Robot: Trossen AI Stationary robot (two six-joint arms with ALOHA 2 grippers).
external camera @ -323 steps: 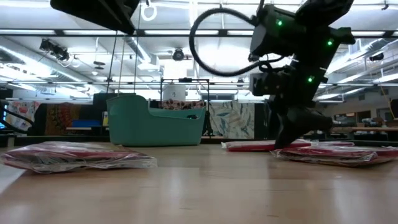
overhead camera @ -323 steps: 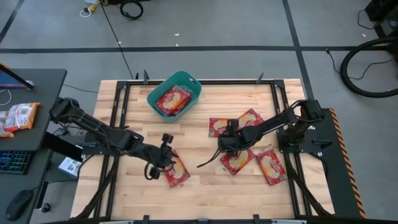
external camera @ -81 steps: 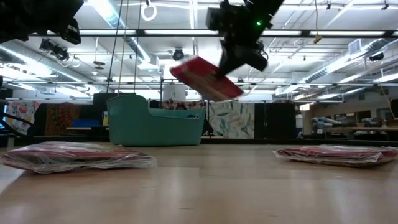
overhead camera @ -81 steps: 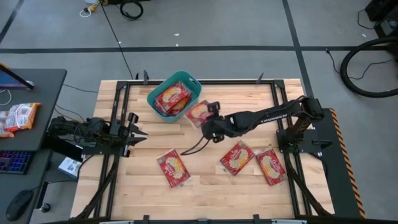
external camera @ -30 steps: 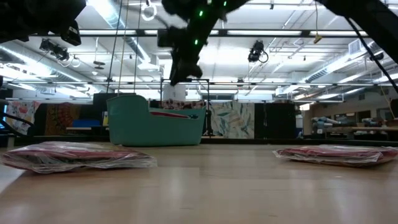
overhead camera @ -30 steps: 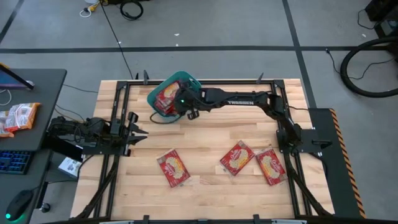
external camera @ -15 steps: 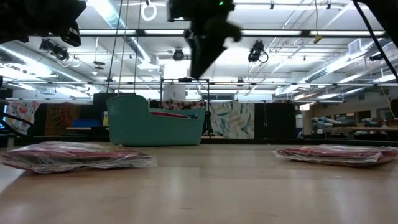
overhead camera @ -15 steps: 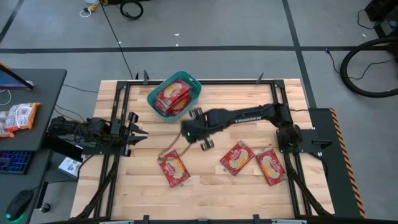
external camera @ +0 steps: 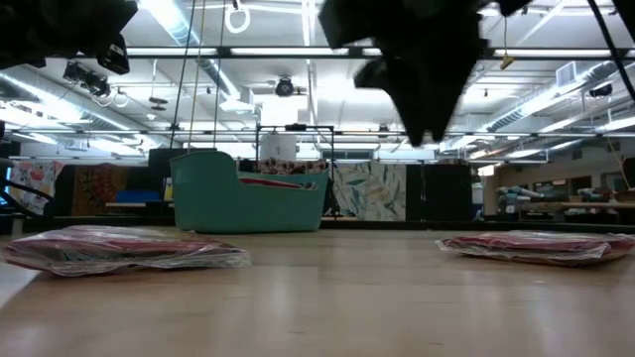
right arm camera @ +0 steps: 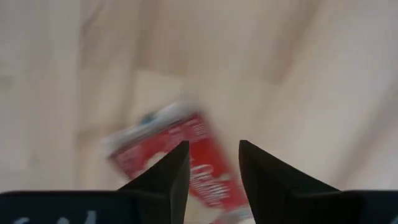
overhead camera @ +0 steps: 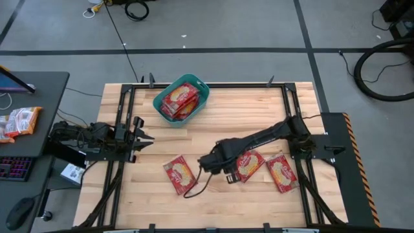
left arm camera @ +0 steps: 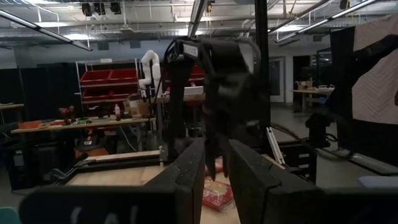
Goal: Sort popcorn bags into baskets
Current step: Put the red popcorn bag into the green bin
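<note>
I should add the middle popcorn bag to the teal basket, so I need to pick the bag up by its side edge (right arm camera: 217, 149) with my right gripper next.
The teal basket (overhead camera: 158, 101) stands at the table's far side, left of centre, with several red popcorn bags (overhead camera: 180, 100) lying in it; the low view shows its wall (external camera: 248, 203). Three more bags lie flat on the near half: one left (overhead camera: 181, 175), one middle (overhead camera: 248, 163), one right (overhead camera: 282, 172). My right gripper (overhead camera: 210, 162) hangs open and empty above the table between the left and middle bags, high in the low view (external camera: 429, 124). A red bag (right arm camera: 202, 165) shows beyond its fingertips. My left gripper (overhead camera: 141, 134) waits at the left edge, open a little.
Dark frame rails run along the table's left (overhead camera: 123, 129) and right (overhead camera: 294, 116) sides. Bare wood lies in the table's middle (overhead camera: 246, 120) and near strip. A side desk at the left carries orange-and-white snack packets (overhead camera: 19, 121) and a keyboard.
My right gripper has left the basket empty and swung toward the table's near edge and to the right, still moving between the left and middle bags. One bag has gone from my right gripper into the basket, and the basket now holds more.
</note>
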